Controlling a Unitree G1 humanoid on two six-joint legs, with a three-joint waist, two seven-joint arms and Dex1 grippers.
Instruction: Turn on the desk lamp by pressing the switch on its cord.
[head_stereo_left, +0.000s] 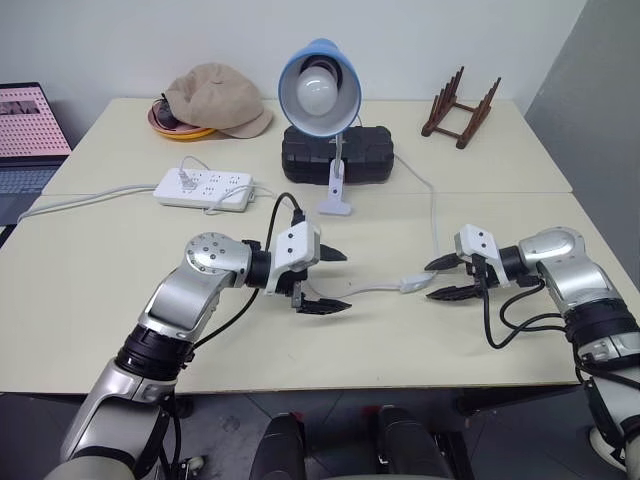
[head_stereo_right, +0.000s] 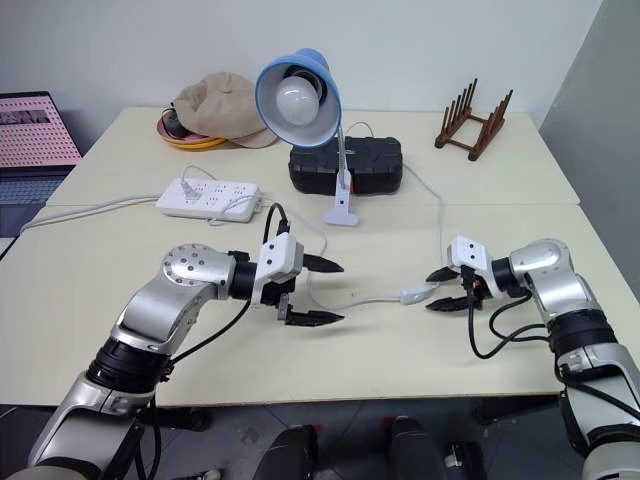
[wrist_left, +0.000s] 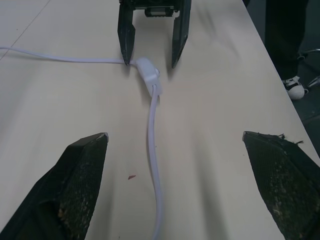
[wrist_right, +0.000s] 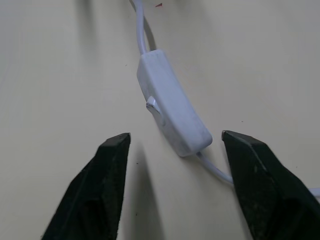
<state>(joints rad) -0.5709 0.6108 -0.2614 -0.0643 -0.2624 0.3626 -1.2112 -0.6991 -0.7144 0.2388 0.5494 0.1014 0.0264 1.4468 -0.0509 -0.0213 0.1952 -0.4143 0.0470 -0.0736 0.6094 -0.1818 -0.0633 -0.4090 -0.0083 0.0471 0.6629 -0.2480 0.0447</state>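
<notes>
The white switch's rocker button needs to stay free to press, so my right gripper next needs to grab the switch by its cord-end tip.
The desk lamp, with its blue shade and white bulb, stands clipped by its white base at the table's middle back. Its thin white cord runs across the table to the small white switch. My right gripper is open, low over the table, with the near end of the switch between its fingertips and not touching them. My left gripper is wide open, facing the switch from the other side, with the cord lying between its fingers.
A white power strip lies at the back left, a black case sits behind the lamp, and a tan cap rests on a plate. A wooden rack stands at the back right. A laptop is at the far left.
</notes>
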